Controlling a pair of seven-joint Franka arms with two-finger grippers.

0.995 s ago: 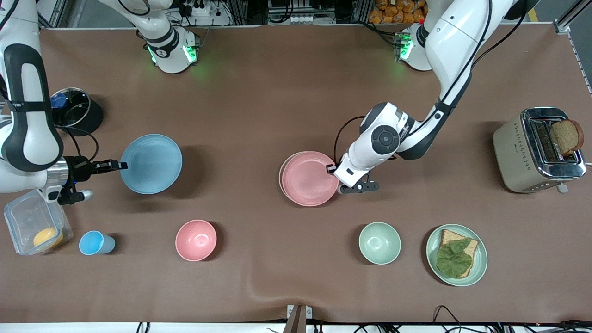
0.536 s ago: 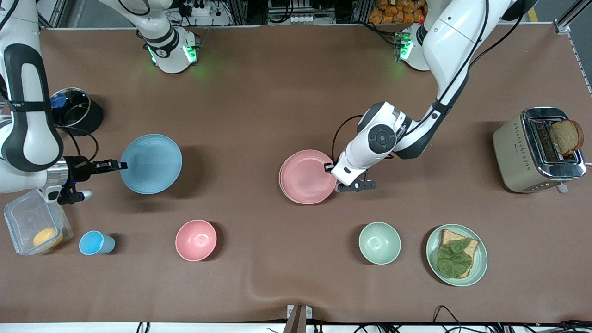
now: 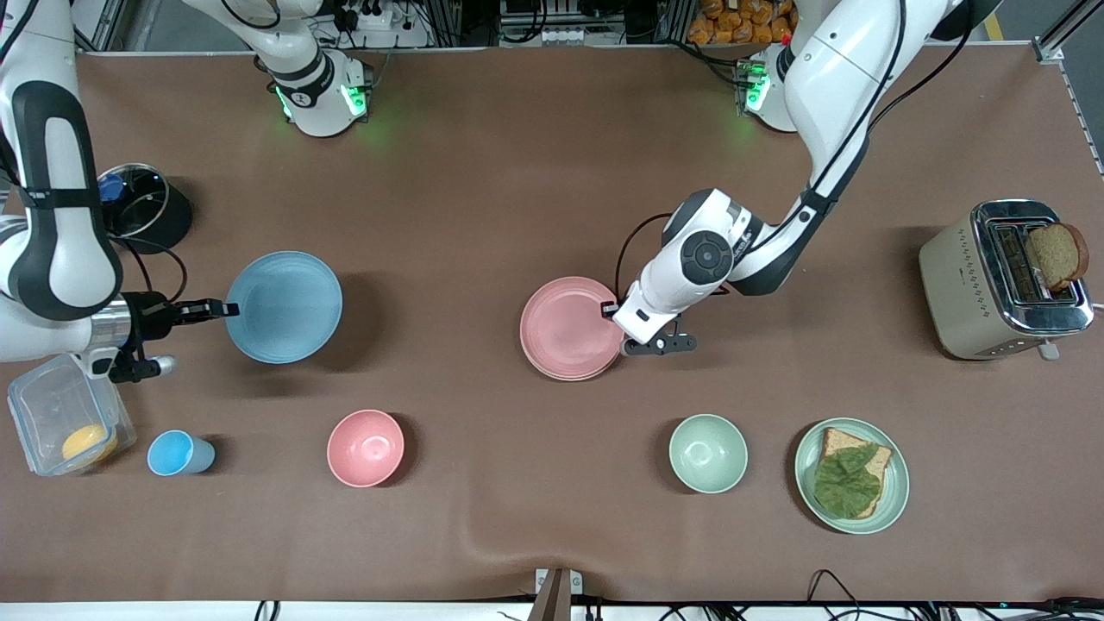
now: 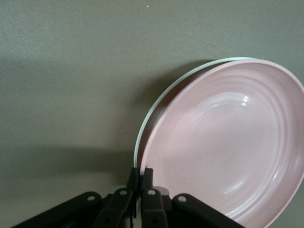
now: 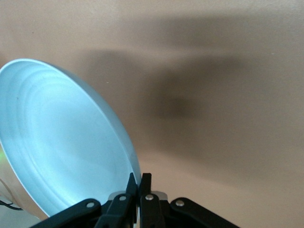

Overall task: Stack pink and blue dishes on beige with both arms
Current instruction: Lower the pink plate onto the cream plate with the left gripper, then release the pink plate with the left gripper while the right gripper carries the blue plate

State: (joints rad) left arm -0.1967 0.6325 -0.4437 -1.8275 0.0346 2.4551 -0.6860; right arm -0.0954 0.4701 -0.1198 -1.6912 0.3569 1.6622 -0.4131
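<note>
The pink plate [image 3: 569, 328] [image 4: 223, 147] is low and almost in the middle of the beige plate's rim, so my left gripper should open its fingers.
The pale pink plate [image 3: 569, 328] hangs just over the beige plate, covering nearly all of it in the front view. My left gripper [image 3: 611, 309] is shut on the pink plate's rim at the side toward the left arm's end. In the left wrist view, the beige plate's pale rim [image 4: 137, 152] shows as a thin arc beside the pink plate [image 4: 223, 147], and the left gripper [image 4: 141, 172] pinches the pink rim. My right gripper [image 3: 228, 307] is shut on the rim of the light blue plate [image 3: 285, 306], held tilted above the table toward the right arm's end. The right wrist view shows that gripper [image 5: 139, 178] on the blue plate [image 5: 66, 142].
Nearer the front camera stand a blue cup [image 3: 177, 454], a deep pink bowl [image 3: 366, 448], a green bowl [image 3: 708, 453] and a green plate with a sandwich [image 3: 897, 483]. A toaster [image 3: 966, 285] is at the left arm's end. A clear container [image 3: 52, 405] and a lidded pot [image 3: 138, 205] are by the right arm.
The left gripper has shifted the pink plate a little toward the right arm's end, so it now covers the beige plate. The blue plate has barely moved.
</note>
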